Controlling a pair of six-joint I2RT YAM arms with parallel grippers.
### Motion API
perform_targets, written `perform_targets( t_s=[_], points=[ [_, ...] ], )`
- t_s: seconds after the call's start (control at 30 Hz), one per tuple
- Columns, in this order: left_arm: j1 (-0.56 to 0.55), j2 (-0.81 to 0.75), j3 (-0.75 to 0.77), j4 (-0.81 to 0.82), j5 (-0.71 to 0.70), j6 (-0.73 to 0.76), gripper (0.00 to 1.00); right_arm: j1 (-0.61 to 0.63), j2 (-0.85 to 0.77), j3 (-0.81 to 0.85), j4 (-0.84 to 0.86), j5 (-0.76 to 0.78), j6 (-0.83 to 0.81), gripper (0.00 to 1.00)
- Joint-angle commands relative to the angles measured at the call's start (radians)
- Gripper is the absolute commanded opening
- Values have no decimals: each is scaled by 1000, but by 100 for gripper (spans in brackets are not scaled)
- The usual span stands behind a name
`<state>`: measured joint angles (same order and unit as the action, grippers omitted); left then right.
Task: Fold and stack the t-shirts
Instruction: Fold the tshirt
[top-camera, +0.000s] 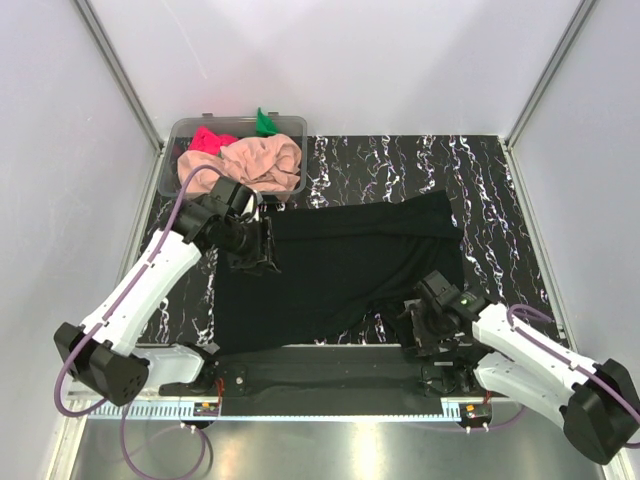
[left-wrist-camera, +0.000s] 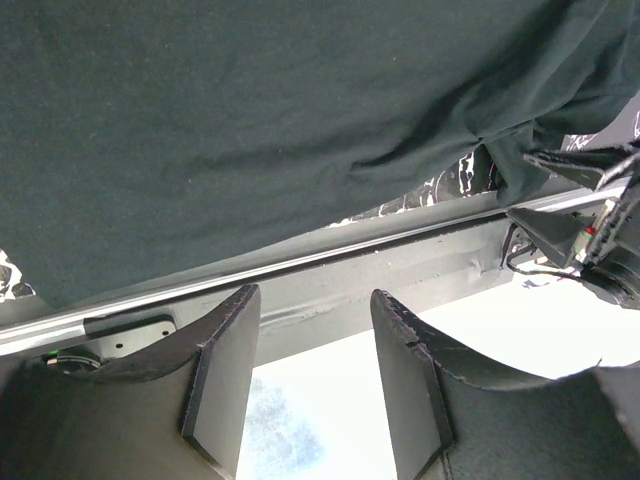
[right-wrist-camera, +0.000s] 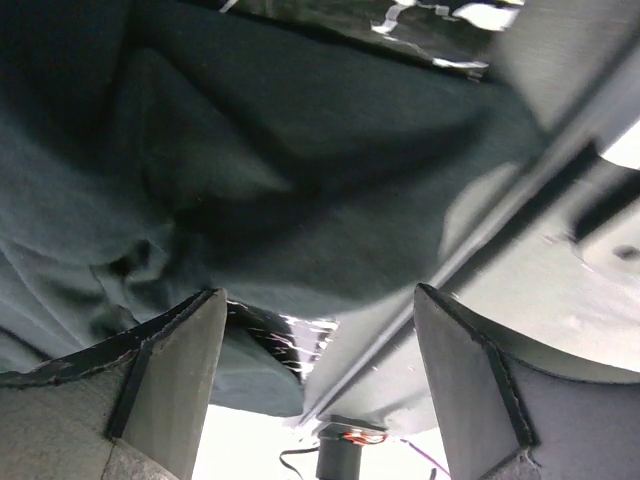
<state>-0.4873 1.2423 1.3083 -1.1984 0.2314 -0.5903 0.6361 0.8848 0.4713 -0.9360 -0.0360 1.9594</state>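
Next, my right gripper grabs the black t-shirt (top-camera: 340, 265) by its bunched near corner (top-camera: 404, 331). That leaves the other near corner free for folding together.
A large black t-shirt (top-camera: 340, 265) lies spread, with some wrinkles, on the marbled table. My left gripper (top-camera: 260, 260) hovers at its upper left edge; in the left wrist view the gripper (left-wrist-camera: 315, 330) is open with nothing between the fingers, and the black cloth (left-wrist-camera: 250, 130) fills the upper part of the frame beyond them. My right gripper (top-camera: 413, 325) is low at the shirt's near right corner; it (right-wrist-camera: 320, 305) stands open and empty just above the bunched black hem (right-wrist-camera: 250, 160). The peach-pink t-shirt (top-camera: 262, 165), the pink-red one (top-camera: 210, 140) and the green one (top-camera: 265, 122) sit crumpled in the tub.
The clear plastic tub (top-camera: 176, 160) stands at the back left corner, the peach-pink cloth lying inside its front rim. White walls enclose the table on three sides. A metal rail (top-camera: 320, 350) runs along the near edge beside the arm bases.
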Motion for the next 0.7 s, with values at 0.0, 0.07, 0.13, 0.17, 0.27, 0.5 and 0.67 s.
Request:
perform_targets(
  t_s=[0.0, 0.07, 0.13, 0.17, 0.27, 0.5, 0.67],
  points=[
    [-7, 2, 42, -6, 16, 23, 52, 5, 0, -45, 126, 39, 317, 82],
    [-10, 2, 35, -12, 10, 24, 52, 7, -13, -28, 120, 85, 314, 82],
    [-11, 0, 26, -12, 6, 24, 52, 5, -27, 0, 97, 119, 297, 82],
    [-11, 0, 23, -12, 6, 24, 52, 7, -29, 6, 88, 119, 299, 82],
    [-19, 8, 22, -10, 14, 24, 52, 5, -37, 27, 31, 105, 303, 83],
    [-54, 23, 22, -13, 13, 26, 52, 8, -33, 47, -57, 111, 320, 83],
    [-83, 43, 51, -21, 5, 30, 52, 8, -11, 24, -66, 82, 311, 83]
  ],
)
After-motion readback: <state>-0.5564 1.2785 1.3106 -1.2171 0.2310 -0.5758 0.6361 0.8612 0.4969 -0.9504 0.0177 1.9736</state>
